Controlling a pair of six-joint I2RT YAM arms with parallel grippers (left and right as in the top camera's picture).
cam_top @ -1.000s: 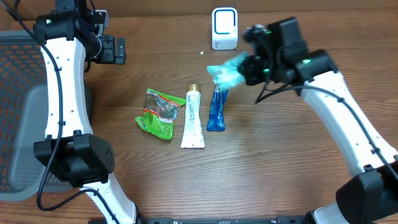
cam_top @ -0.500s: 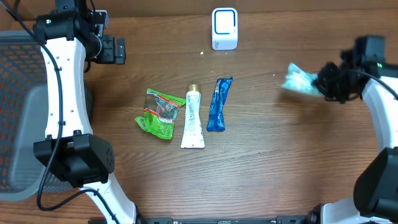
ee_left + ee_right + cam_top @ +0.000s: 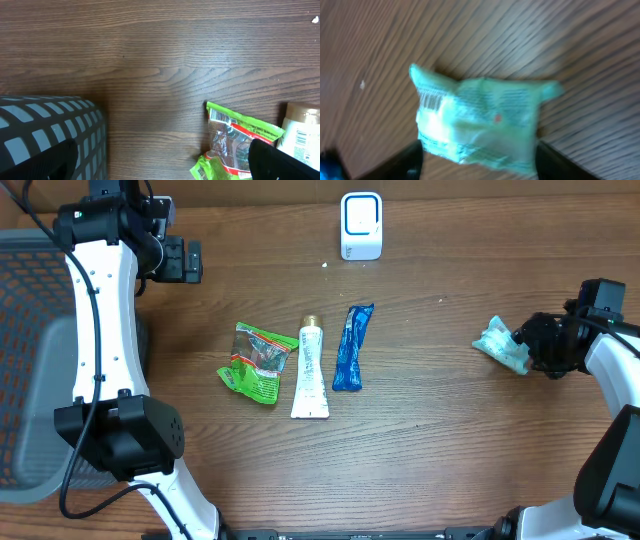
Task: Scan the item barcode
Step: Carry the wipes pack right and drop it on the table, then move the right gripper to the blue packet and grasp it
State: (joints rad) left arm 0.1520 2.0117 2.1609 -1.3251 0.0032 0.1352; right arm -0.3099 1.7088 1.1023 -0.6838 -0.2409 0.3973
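My right gripper grabs the blue packet's end near the scanner next, so the packet's front stays uncovered to scan the barcode.
A crumpled teal packet [image 3: 503, 345] lies on the wood table at the right side. In the right wrist view the teal packet [image 3: 480, 120] shows a barcode at its left end. My right gripper [image 3: 528, 346] [image 3: 477, 161] stands open, with one dark finger on each side of the packet. A white scanner [image 3: 361, 225] stands at the back middle of the table. My left gripper [image 3: 186, 260] [image 3: 162, 165] hangs open and empty over the back left of the table.
A green snack packet [image 3: 258, 362] [image 3: 240, 142], a white tube [image 3: 311, 370] [image 3: 300, 135] and a blue packet [image 3: 351, 347] lie side by side mid-table. A grey mesh basket [image 3: 30, 360] [image 3: 45, 135] stands off the left edge.
My right arm swung from beside the scanner to the table's right side with the teal packet, set it down on the wood and spread its jaws. The left arm stayed still.
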